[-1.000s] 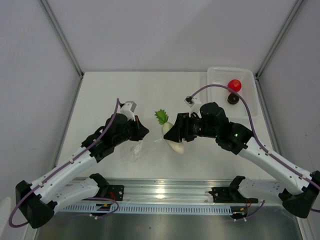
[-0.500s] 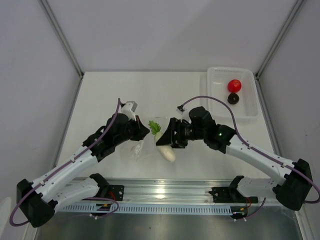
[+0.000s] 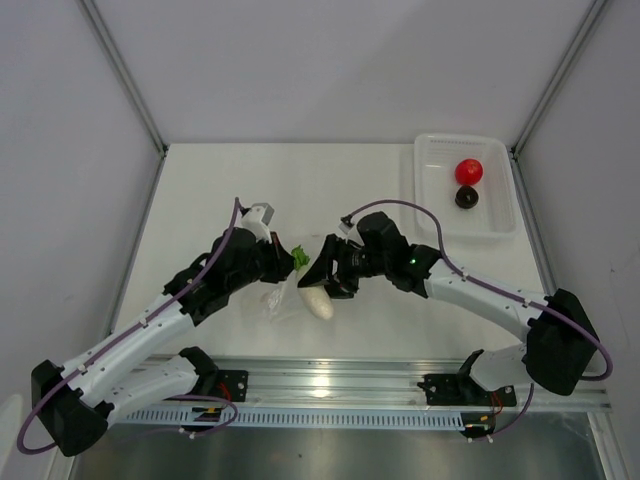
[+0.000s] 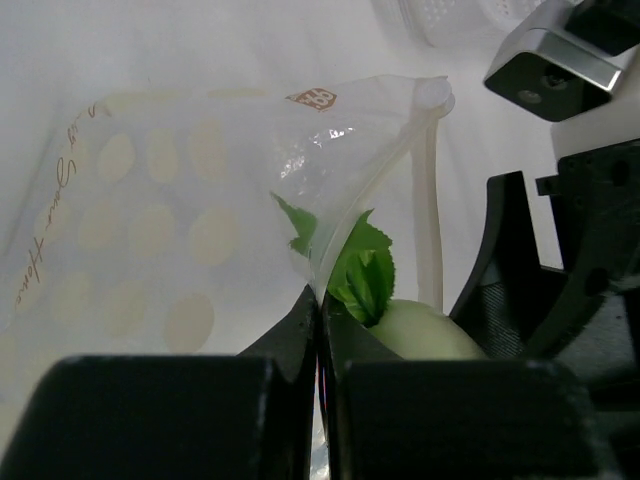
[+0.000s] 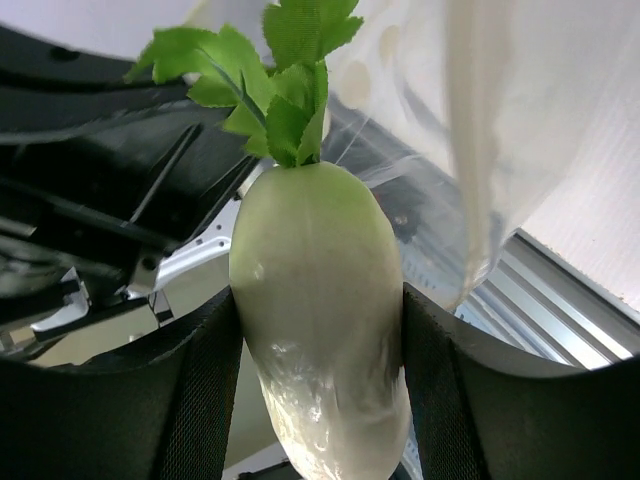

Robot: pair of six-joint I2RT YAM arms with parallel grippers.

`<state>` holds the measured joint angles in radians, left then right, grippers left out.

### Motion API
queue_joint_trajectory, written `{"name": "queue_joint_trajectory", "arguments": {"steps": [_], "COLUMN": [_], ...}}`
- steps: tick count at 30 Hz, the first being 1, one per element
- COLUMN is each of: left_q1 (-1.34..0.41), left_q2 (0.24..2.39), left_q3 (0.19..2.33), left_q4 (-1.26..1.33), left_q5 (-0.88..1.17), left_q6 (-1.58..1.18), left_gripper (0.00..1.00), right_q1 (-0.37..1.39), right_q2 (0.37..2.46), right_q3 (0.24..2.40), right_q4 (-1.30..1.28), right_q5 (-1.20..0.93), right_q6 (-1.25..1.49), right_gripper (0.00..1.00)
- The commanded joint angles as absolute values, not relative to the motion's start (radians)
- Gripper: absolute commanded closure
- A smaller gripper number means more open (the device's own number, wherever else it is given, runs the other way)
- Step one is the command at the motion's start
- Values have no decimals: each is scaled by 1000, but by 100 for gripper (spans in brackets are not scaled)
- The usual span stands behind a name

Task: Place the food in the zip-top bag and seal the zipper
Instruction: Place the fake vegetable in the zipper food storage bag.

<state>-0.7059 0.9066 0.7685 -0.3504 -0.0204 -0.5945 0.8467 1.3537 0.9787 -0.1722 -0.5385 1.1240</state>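
Note:
The white radish (image 3: 316, 303) should go about 7 cm outward and about 4 cm down into the bag with my right gripper next, before release. Only its leaves reach the bag's opening, so if I opened now, it would drop outside the bag.
My left gripper (image 3: 288, 262) (image 4: 320, 312) is shut on the edge of the clear zip-top bag (image 3: 272, 300) (image 4: 180, 200) and holds its mouth up. The zipper (image 4: 430, 230) runs as a pale strip along that open edge. The white radish (image 3: 316, 303) (image 5: 315, 300) is clamped between the jaws of my right gripper (image 3: 322, 285) (image 5: 318, 340). Its green leaves (image 4: 365, 270) point into the bag's mouth, right beside the left fingertips. The red tomato (image 3: 469, 171) and the dark ball (image 3: 465, 197) lie in the white basket (image 3: 437, 150).
The basket stands at the far right corner of the table. The two arms meet nose to nose at the table's middle. A metal rail (image 3: 320, 385) with both arm bases runs along the near edge. Grey walls close in the sides.
My right arm has carried the radish leftward and slightly nearer, from mid-table to the bag's mouth. The left gripper has kept its hold on the bag.

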Motion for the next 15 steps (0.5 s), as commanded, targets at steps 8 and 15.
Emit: {"name": "queue_joint_trajectory", "arguments": {"steps": [8,15], "left_q1": [-738,-747], "left_q2": [888,931], "left_q3": [811,825], "left_q4": [-350,-318], "left_q5": [-8,60], "left_q6": [-609,-632], "left_gripper": [99,99], "right_q1": [816,776], "right_q2": [1394,1397], "right_q3": [994,992], "right_q4": [-147,-132], "right_q5": [-454,-379], "right_q6": [1158,1140], "right_gripper": [100,100]}}
